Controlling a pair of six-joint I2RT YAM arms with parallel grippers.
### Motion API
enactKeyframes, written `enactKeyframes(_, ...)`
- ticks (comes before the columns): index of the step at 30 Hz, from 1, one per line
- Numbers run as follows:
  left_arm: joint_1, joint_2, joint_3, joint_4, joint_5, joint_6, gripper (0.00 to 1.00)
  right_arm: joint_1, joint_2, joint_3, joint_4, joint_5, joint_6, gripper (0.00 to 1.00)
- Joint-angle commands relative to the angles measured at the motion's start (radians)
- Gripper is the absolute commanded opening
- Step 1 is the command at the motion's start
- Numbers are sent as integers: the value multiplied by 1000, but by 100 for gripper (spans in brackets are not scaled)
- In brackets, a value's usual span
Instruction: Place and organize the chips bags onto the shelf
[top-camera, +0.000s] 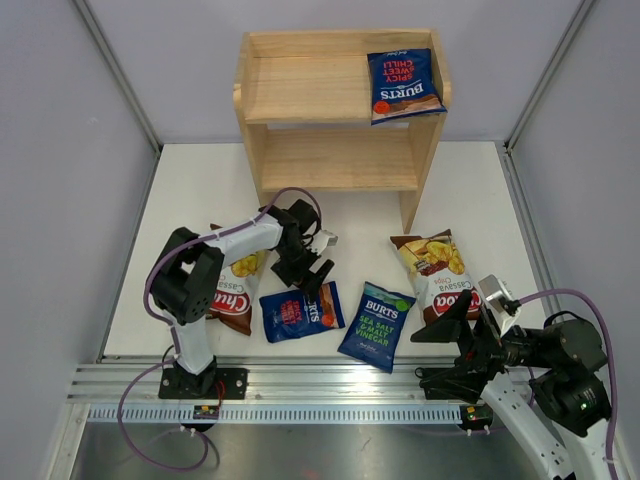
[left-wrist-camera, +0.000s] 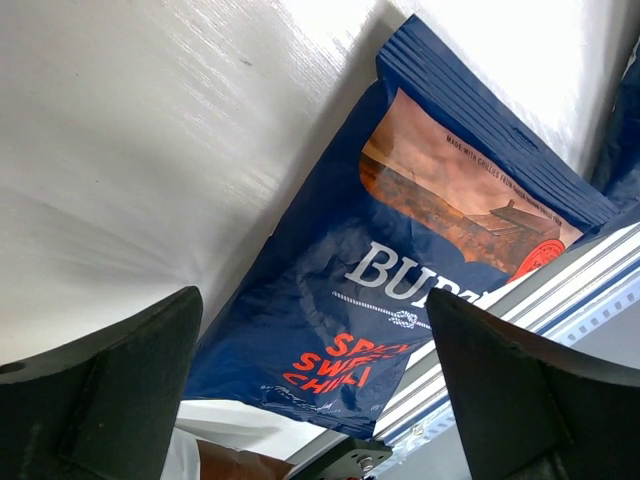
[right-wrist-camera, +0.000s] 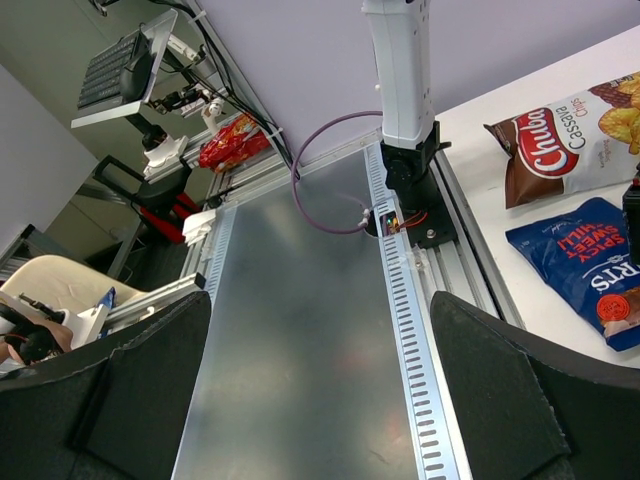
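My left gripper should close on the bag now, because its open fingers reach down beside both edges of the red-label Burts bag (left-wrist-camera: 341, 304).
The wooden shelf (top-camera: 340, 160) stands at the far middle of the table. One blue Burts bag with red label (top-camera: 405, 85) lies on its top tier at the right. My left gripper (top-camera: 308, 278) is open and empty, hovering just above a second red-label Burts bag (top-camera: 302, 312), which fills the left wrist view (left-wrist-camera: 420, 250) between the open fingers (left-wrist-camera: 120, 380). The sea salt Burts bag (top-camera: 376, 325) lies to its right. One Chuba bag (top-camera: 238, 290) lies partly under the left arm, another (top-camera: 438, 272) at the right. My right gripper (top-camera: 440, 355) is open and empty, raised high above the table.
An aluminium rail (top-camera: 330, 385) and a metal plate (right-wrist-camera: 300, 350) run along the table's near edge. The right wrist view shows the left arm's base (right-wrist-camera: 405, 190), the left Chuba bag (right-wrist-camera: 560, 150) and the red-label Burts bag (right-wrist-camera: 590, 265). Grey walls close in the sides.
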Motion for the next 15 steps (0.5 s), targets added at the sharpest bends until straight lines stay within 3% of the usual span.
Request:
enactKeyframes(1, -1, 14, -6, 1, -10, 7, 94, -1, 23, 2, 47, -26, 12, 100)
enactKeyframes(11, -5, -8, -32, 26, 13, -30, 64, -1, 38, -9, 36, 6, 4, 100)
enactKeyframes(14, -5, -25, -40, 38, 10, -51, 51, -1, 49, -11, 32, 28, 1, 99)
enactKeyframes(15, -5, -28, -42, 47, 5, -66, 36, -1, 55, -11, 30, 34, 2, 100)
